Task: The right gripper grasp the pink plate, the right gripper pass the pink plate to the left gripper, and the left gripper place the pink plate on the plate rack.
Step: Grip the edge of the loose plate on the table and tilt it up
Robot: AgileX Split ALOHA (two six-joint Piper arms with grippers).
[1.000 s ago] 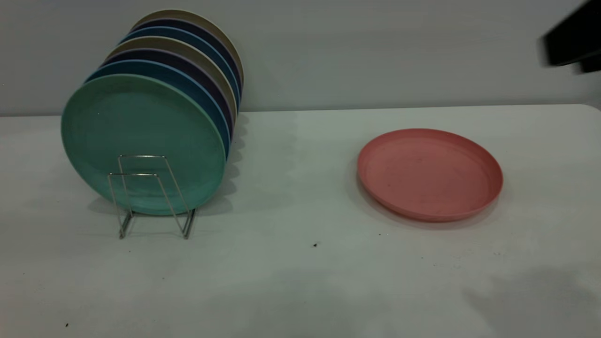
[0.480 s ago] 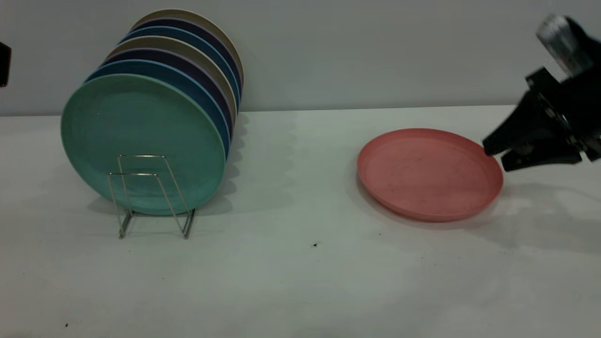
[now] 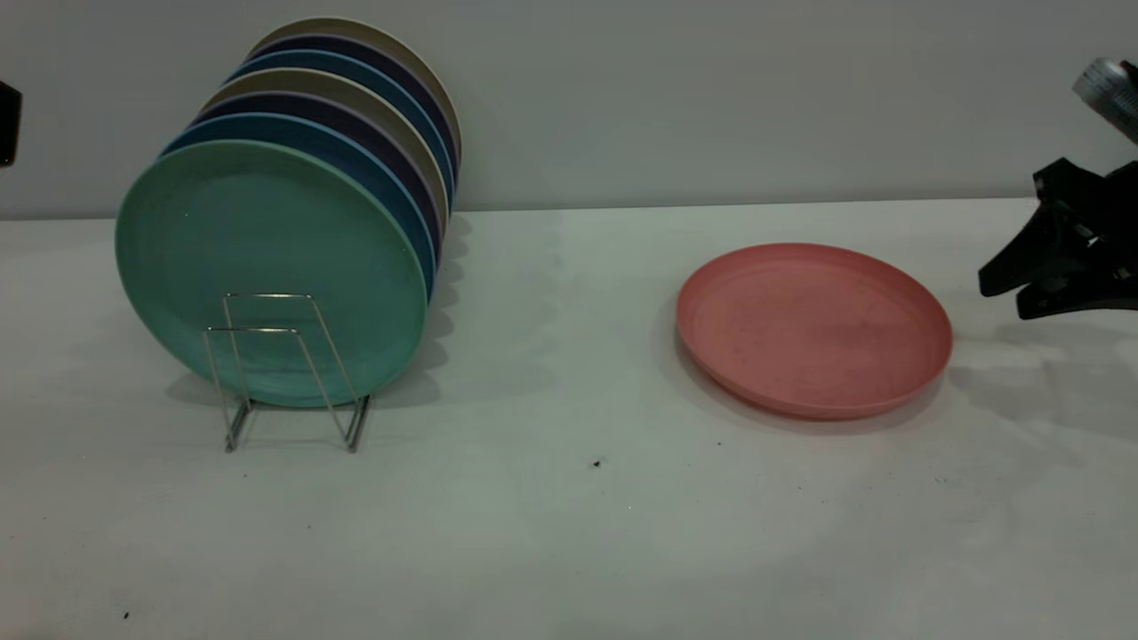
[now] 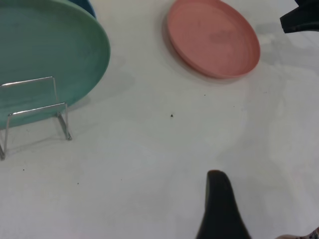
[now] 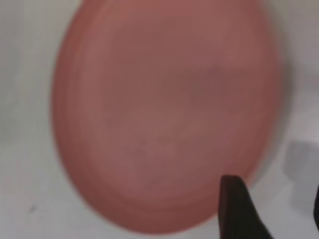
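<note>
I will next pick up the plate by its raised rim [image 3: 947, 347] with my right gripper, so that I can pass the pink plate on toward the plate rack [image 3: 289, 373].
The pink plate [image 3: 813, 329] lies flat on the white table, right of centre; it also shows in the left wrist view [image 4: 213, 37] and fills the right wrist view [image 5: 164, 114]. My right gripper [image 3: 1002, 300] is low at the right edge, a short gap from the plate's right rim, with its jaws open and empty [image 5: 273, 199]. The plate rack [image 3: 289, 373] stands at the left, its two front wire loops empty. My left gripper [image 4: 269, 196] is high at the far left, open and empty, with only one finger [image 4: 219, 209] in view.
Several plates stand upright in the rack behind the empty loops, a mint-green plate [image 3: 267, 267] foremost. A grey wall runs behind the table [image 3: 569, 533]. Small dark specks lie on the table between rack and pink plate.
The right gripper came down from the upper right to the pink plate's right rim, then drew back to the right. The plate has not moved.
</note>
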